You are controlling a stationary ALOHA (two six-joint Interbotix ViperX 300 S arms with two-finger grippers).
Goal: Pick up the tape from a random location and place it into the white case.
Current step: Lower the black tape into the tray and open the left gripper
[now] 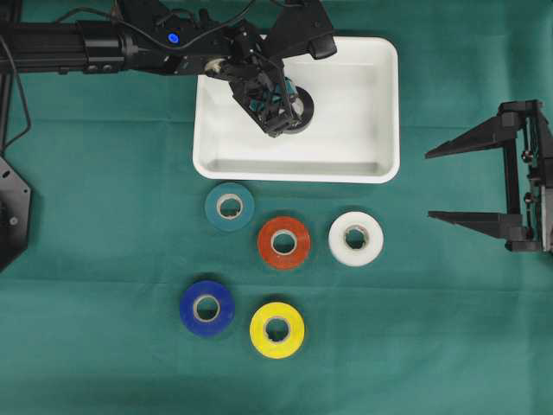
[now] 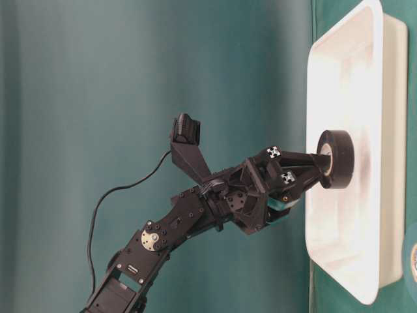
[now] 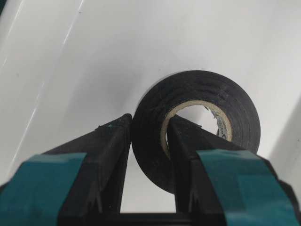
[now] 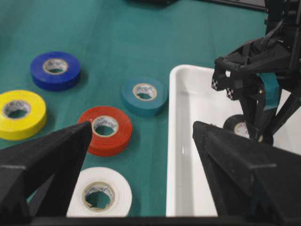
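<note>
The black tape roll's lower edge (image 1: 298, 130) (image 3: 202, 77) is just above the bottom of the white case, inside the case's sides, so my left gripper should open now and let go of the tape roll.
A black tape roll (image 3: 207, 94) is inside the white case (image 1: 359, 95). My left gripper (image 3: 149, 123) is shut on it, one finger through the cardboard core and the other against the outer face. Seen from overhead, the left gripper (image 1: 285, 108) and the black tape roll (image 1: 304, 111) sit in the middle of the case. The table-level view shows the black tape roll (image 2: 339, 160) close over the floor of the white case (image 2: 352, 65); I cannot tell whether it touches. My right gripper (image 1: 429, 186) hangs open at the right, holding nothing.
Several other rolls lie flat on the green cloth in front of the case: teal (image 1: 229, 206), red (image 1: 283, 242), white (image 1: 356, 239), blue (image 1: 206, 307), yellow (image 1: 276, 329). The left arm (image 1: 130, 43) stretches along the back left edge.
</note>
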